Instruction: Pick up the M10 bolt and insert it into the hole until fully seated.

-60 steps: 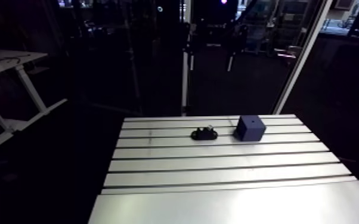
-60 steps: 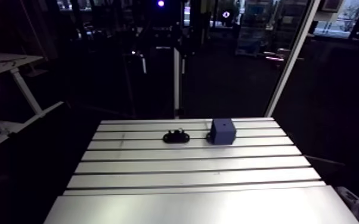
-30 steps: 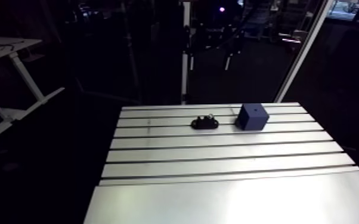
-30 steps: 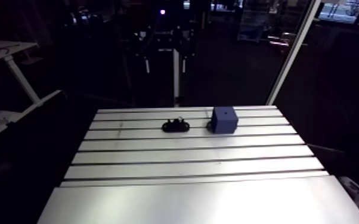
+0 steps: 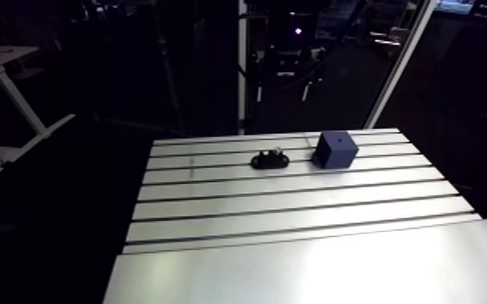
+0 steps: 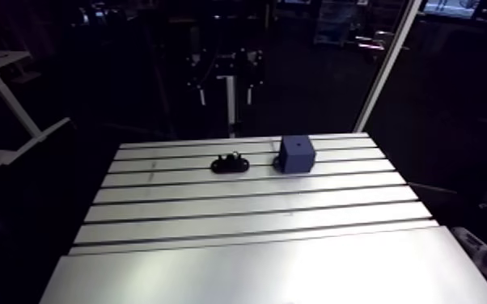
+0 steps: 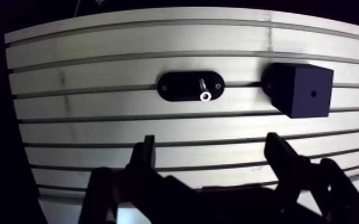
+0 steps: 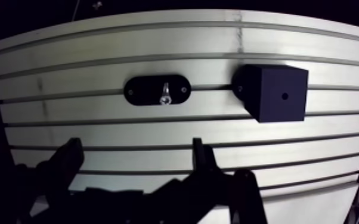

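Note:
The bolt is standing upright, and its lower end is sunk in the black holder [image 7: 180, 87]. The gripper will next grab the bolt by its raised head end [image 7: 205, 96].
A black oval holder [image 7: 180, 87] lies on the slotted table [image 7: 128, 128], and the steel bolt [image 7: 204, 93] stands upright to the right of its middle. Beside it, one slot-width away, rests a dark blue cube [image 7: 301, 89] with a small hole [image 7: 313, 93] in its top face. In the wrist view my gripper [image 7: 212, 143] hovers high over the table, short of the holder, open, with nothing between its fingers [image 7: 146, 156]. In the arm view the holder [image 5: 268, 159] and the cube [image 5: 335, 149] sit near the table's far edge; the gripper does not show there.
Long slots run across the aluminium table [image 5: 295, 218]. Its left edge [image 5: 129, 234] and far edge [image 5: 275, 134] drop off into darkness. A smooth plate [image 5: 319, 271] covers the near part.
The whole arm view has shifted, so the camera has moved with the arm. The holder, bolt and cube stay where they were on the table.

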You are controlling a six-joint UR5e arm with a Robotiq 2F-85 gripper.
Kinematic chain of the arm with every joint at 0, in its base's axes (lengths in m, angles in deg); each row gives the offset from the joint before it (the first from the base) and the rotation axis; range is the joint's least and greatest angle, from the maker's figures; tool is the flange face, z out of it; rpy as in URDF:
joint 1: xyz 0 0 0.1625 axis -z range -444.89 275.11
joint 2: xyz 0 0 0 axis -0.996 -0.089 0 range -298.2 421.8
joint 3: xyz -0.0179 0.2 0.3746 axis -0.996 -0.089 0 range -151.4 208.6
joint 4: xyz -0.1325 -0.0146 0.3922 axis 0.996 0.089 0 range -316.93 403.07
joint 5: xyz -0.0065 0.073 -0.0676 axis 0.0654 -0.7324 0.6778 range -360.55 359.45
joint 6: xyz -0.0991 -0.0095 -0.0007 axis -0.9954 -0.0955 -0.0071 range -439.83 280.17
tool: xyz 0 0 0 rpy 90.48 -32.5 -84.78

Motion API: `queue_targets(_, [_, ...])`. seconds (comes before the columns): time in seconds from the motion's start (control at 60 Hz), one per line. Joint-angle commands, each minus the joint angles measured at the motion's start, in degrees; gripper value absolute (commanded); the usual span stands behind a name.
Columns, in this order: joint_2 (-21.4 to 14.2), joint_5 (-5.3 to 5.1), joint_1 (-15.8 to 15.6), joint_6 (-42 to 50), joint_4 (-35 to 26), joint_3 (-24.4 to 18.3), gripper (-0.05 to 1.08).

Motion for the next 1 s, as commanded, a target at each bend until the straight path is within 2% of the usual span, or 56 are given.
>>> queue_targets(0.017, [1.35, -0.11, 1.42, -2.42, 3.43, 2.15, 0.01])
queue_targets(0.433, [3.72, -0.46, 1.20, -3.44, 6.78, 3.76, 0.01])
queue_targets(0.7, [5.84, -0.37, 1.19, -3.99, 10.14, 4.48, 0.01])
queue_targets(1.0, [7.79, -0.02, 1.36, -3.91, 10.54, 4.49, 0.01])
